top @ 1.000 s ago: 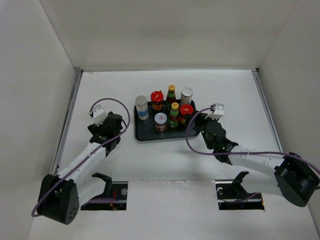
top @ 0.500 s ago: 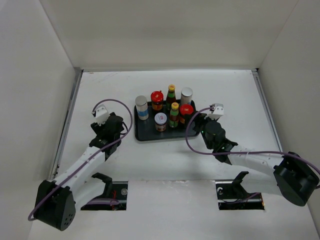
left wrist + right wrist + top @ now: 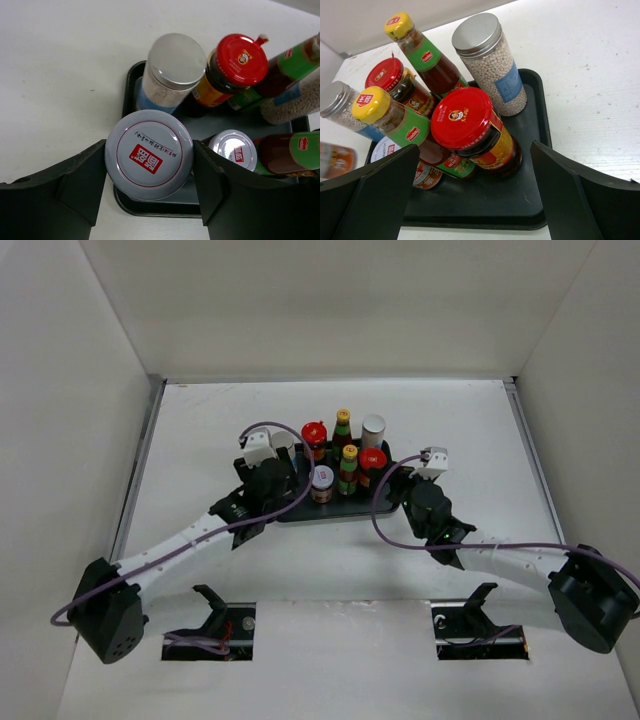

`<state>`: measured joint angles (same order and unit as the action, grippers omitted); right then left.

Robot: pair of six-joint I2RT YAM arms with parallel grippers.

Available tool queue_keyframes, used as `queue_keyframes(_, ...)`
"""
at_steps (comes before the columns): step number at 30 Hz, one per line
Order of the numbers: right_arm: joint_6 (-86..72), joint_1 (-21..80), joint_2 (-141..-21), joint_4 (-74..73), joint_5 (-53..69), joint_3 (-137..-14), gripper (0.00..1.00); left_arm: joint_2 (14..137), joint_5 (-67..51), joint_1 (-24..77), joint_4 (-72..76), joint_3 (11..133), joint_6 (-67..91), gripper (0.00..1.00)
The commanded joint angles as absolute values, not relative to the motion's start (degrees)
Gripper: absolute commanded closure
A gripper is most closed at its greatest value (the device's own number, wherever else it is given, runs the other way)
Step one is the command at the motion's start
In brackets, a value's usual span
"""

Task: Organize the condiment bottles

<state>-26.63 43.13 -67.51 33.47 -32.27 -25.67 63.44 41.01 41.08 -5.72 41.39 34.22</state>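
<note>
My left gripper keeps hold of the short white-lidded jar for now and should first move about 7 cm down and about 3 cm to the right, then let go. The jar hangs above the tray [image 3: 129,85], its lid overlaps the tray's end rim, and it would drop onto that rim if let go now.
My left gripper [image 3: 149,172] is shut on a short white-lidded jar [image 3: 149,154], one finger against each side of the lid. The jar is over the near-left corner of the black tray [image 3: 129,85]; its base is hidden. On the tray stand a silver-capped shaker [image 3: 176,61], a red-lidded jar [image 3: 241,59], another white-lidded jar [image 3: 233,149] and slim sauce bottles [image 3: 292,150]. My right gripper [image 3: 475,192] is open at the tray's right end [image 3: 535,200], astride but apart from a red-lidded jar [image 3: 465,117]. Behind it stand a shaker [image 3: 477,34] and yellow-capped bottles [image 3: 371,104].
From above, the tray [image 3: 300,512] sits mid-table with the left gripper [image 3: 272,483] at its left end and the right gripper [image 3: 400,485] at its right end. White walls enclose the table on three sides. Purple cables loop over both wrists.
The left arm has swung right from the bare table beside the tray to the tray's near-left corner, carrying the jar. The right arm has stayed put.
</note>
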Motion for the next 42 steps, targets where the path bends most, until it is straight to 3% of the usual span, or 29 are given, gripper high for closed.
queue_keyframes(1, -26.6, 42.8, -66.0, 36.3, -32.5, -27.1, 0.00, 66.5, 39.8, 41.2, 3.7, 44.5, 33.8, 0.60)
queue_keyframes(11, -27.0, 42.8, -66.0, 36.3, -32.6, -27.0, 0.00, 76.9, 37.8, 41.7, 11.8, 42.6, 34.1, 0.59)
queue_keyframes(16, -26.6, 42.9, -66.1, 36.3, -32.6, -27.1, 0.00, 79.1, 38.1, 42.0, 12.0, 41.7, 35.8, 0.44)
queue_keyframes(21, -26.5, 42.8, -66.1, 36.1, -32.6, -27.2, 0.00, 79.4, 38.6, 41.5, 10.6, 41.7, 35.3, 0.40)
queue_keyframes(26, -26.5, 42.8, -66.2, 36.3, -33.0, -27.0, 0.00, 77.0, 39.9, 42.1, 9.4, 41.7, 34.2, 0.20)
queue_keyframes(29, -26.1, 42.8, -66.3, 36.3, -33.0, -27.2, 0.00, 74.2, 41.9, 42.5, 9.1, 41.2, 33.1, 0.00)
queue_keyframes(38, -25.4, 42.6, -63.1, 36.3, -36.0, -25.9, 0.00, 62.6, 49.0, 40.5, 9.3, 38.5, 27.8, 0.00)
queue_keyframes(42, -25.7, 42.3, -58.4, 37.0, -40.1, -24.0, 0.00, 55.0, 46.3, 35.8, 10.2, 33.3, 30.0, 0.00)
